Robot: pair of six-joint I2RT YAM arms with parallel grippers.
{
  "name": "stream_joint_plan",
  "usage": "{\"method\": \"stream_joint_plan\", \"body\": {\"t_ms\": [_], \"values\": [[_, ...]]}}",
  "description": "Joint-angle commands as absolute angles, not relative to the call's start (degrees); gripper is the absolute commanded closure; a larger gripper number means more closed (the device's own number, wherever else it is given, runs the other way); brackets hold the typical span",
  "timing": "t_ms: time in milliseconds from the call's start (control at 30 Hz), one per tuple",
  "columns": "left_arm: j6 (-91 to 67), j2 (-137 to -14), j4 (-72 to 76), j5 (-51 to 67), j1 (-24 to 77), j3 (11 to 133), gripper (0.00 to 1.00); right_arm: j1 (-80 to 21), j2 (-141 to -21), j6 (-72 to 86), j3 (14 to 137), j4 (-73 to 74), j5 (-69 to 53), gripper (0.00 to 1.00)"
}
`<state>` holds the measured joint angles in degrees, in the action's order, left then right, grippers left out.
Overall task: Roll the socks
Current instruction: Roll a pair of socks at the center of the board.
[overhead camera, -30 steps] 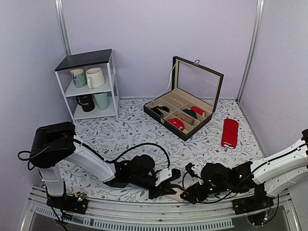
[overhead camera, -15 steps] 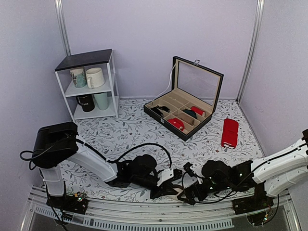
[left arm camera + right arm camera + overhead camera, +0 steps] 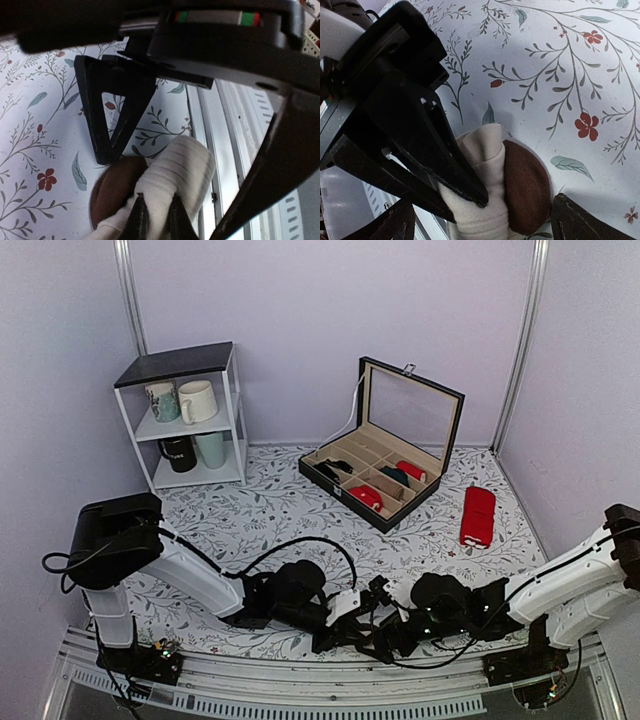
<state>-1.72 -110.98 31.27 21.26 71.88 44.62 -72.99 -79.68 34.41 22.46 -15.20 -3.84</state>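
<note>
I will grab the rolled socks with my right gripper across one end of the roll, my fingers on either side of the cream and brown. They will stay rolled that way to settle into a section of the box.
The socks are a rolled bundle lying at the table's near edge, with a cream ribbed roll (image 3: 485,200) and a dark brown end (image 3: 525,185) beside it. In the left wrist view the cream roll (image 3: 175,170) is pinched in my fingers and the brown part (image 3: 115,192) lies right beside it. My left gripper (image 3: 156,212) is shut, pinching the cream fabric; from the right wrist it shows as black fingers (image 3: 440,150) clamped on the roll. My right gripper (image 3: 482,217) stands open wide, one finger on each side of the bundle. In the top view the two grippers (image 3: 345,625) (image 3: 385,635) meet and hide the socks.
A metal rail (image 3: 300,695) runs along the near edge right beside the bundle. Further back stand an open black compartment box (image 3: 385,480) with small rolled bundles, a plain red pair (image 3: 478,515) to its right, and a white shelf with mugs (image 3: 190,420) at the back left.
My right gripper has opened wider and slid left up to the left gripper, now covering the cream end that showed in the top view. The left gripper has kept its pinch.
</note>
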Motion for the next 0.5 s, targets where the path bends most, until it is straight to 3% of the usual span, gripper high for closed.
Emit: {"method": "stream_joint_plan", "body": {"t_ms": [0, 467], "values": [[-1.2, -117.5, 11.7, 19.6, 72.2, 40.7, 1.0, -72.7, -82.8, 34.5, 21.6, -13.4, -7.2, 0.06], [-1.0, -117.4, 11.4, 19.3, 72.1, 40.9, 1.0, -72.8, -80.5, 36.8, 18.8, -13.1, -11.0, 0.27]]}}
